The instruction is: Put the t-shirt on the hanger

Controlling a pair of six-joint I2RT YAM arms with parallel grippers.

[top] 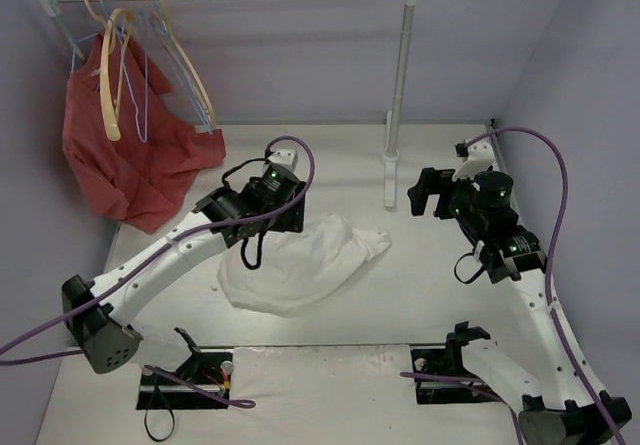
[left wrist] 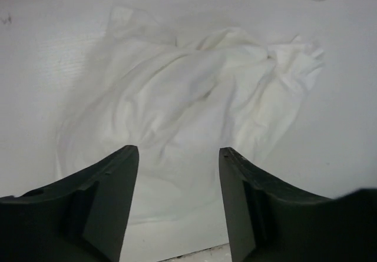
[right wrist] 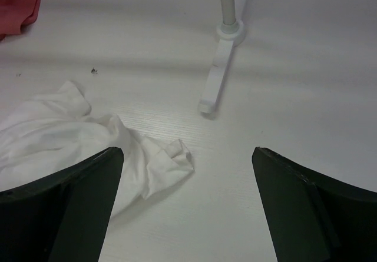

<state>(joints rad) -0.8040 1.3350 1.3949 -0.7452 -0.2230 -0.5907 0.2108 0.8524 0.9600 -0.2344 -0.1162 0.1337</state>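
Note:
My left gripper is going to grab the t-shirt (top: 300, 260) next by its edge (top: 225, 269) opposite the pointing sleeve, so that my right gripper can spread the t-shirt for the hanger.
The white t-shirt (top: 300, 260) lies crumpled on the table's middle, one sleeve pointing right. It fills the left wrist view (left wrist: 188, 97) and shows at the left of the right wrist view (right wrist: 65, 132). The tan wooden hanger (top: 188, 70) hangs on the rail at the back left, beside blue wire hangers and a paler cream hanger. My left gripper (top: 287, 217) is open and empty, held well above the shirt (left wrist: 178, 150). My right gripper (top: 424, 193) is open and empty above bare table, right of the sleeve (right wrist: 187, 150).
A white clothes rack (top: 400, 85) stands at the back; its post and foot (right wrist: 217, 73) are between my right gripper and the far wall. A red garment (top: 125, 160) hangs at the back left. Grey walls close in the left, back and right sides.

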